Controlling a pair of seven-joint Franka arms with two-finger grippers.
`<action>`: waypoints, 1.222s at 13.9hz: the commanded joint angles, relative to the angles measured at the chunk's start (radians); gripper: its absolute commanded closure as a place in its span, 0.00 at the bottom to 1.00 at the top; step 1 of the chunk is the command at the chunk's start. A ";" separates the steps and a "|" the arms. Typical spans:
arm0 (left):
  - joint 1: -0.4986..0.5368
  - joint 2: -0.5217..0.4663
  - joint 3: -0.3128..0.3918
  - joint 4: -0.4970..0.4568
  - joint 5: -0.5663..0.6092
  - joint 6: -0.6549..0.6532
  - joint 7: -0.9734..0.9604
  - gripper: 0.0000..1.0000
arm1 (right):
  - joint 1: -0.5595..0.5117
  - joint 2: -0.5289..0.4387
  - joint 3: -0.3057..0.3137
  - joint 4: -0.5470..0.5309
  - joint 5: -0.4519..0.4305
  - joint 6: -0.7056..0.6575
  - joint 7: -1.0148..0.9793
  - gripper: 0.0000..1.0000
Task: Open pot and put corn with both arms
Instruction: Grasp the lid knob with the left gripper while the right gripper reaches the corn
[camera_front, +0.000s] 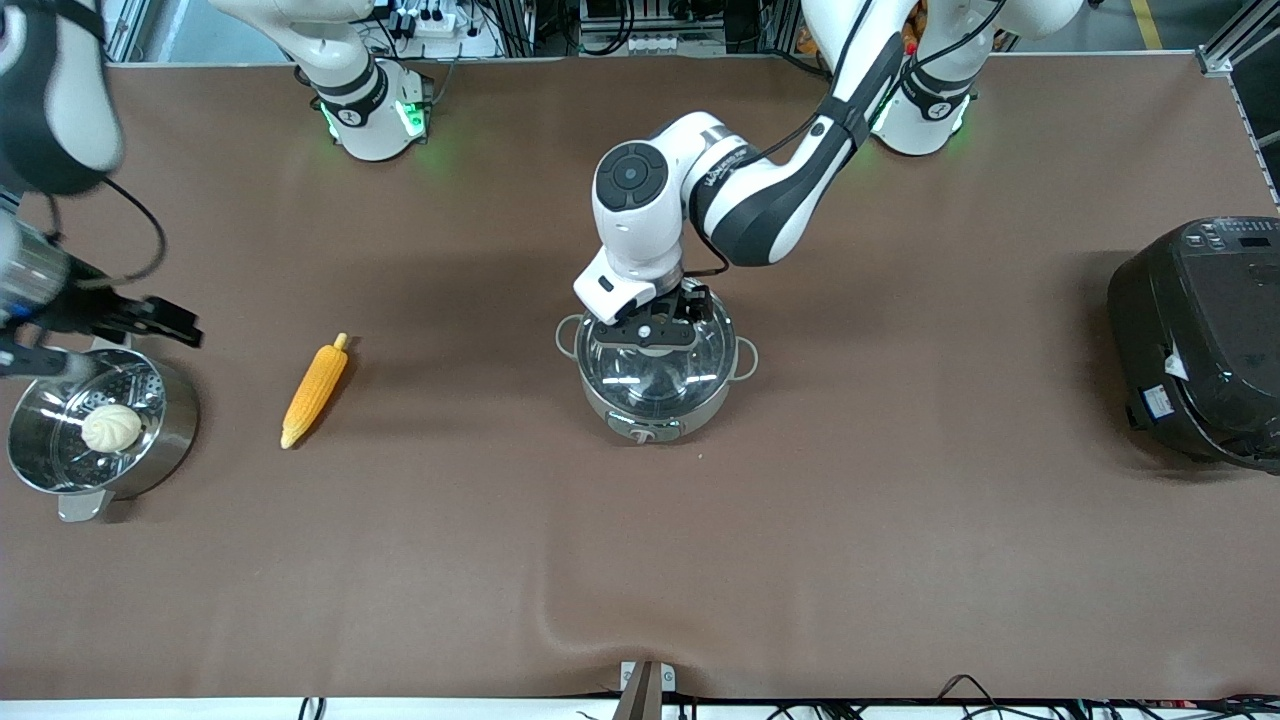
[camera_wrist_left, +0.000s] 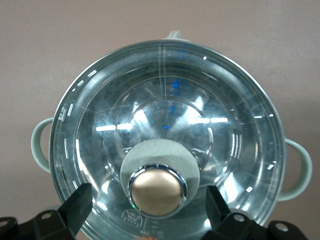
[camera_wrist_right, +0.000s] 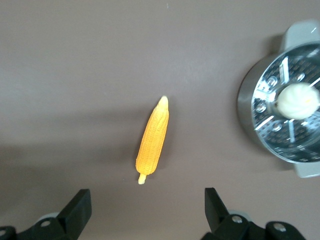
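Observation:
My right gripper grabs the corn by its thick stem end (camera_front: 331, 360) next, since the corn's tapered tip (camera_front: 289, 437) stays free to go into the steel pot.
The steel pot (camera_front: 690, 408) stands mid-table with its glass lid (camera_front: 640, 380) on. My left gripper (camera_front: 664, 322) hangs over the lid, open. In the left wrist view its fingers (camera_wrist_left: 76, 206) stand on either side of the copper-coloured knob (camera_wrist_left: 156, 189), apart from it. The yellow-orange corn (camera_front: 315, 390) lies on the table toward the right arm's end. My right gripper (camera_front: 160, 320) is up in the air, open and empty, over the table between the corn and a steamer pot. In the right wrist view the corn (camera_wrist_right: 154, 140) lies just ahead of the open gripper (camera_wrist_right: 145, 212).
A steel steamer pot (camera_front: 170, 440) with a white bun (camera_front: 111, 428) in it stands at the right arm's end, beside the corn; it also shows in the right wrist view (camera_wrist_right: 250, 117). A large black rice cooker (camera_front: 1200, 340) stands at the left arm's end.

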 joint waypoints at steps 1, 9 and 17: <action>-0.012 0.019 0.008 0.026 0.030 -0.004 -0.007 0.00 | 0.001 0.044 0.006 -0.066 0.012 0.036 0.095 0.00; -0.012 0.040 0.002 0.027 0.013 0.019 -0.109 1.00 | -0.006 0.302 0.005 -0.299 0.086 0.545 0.103 0.00; -0.004 0.008 0.002 0.029 0.011 0.016 -0.114 1.00 | -0.002 0.330 0.003 -0.288 0.196 0.525 0.117 0.28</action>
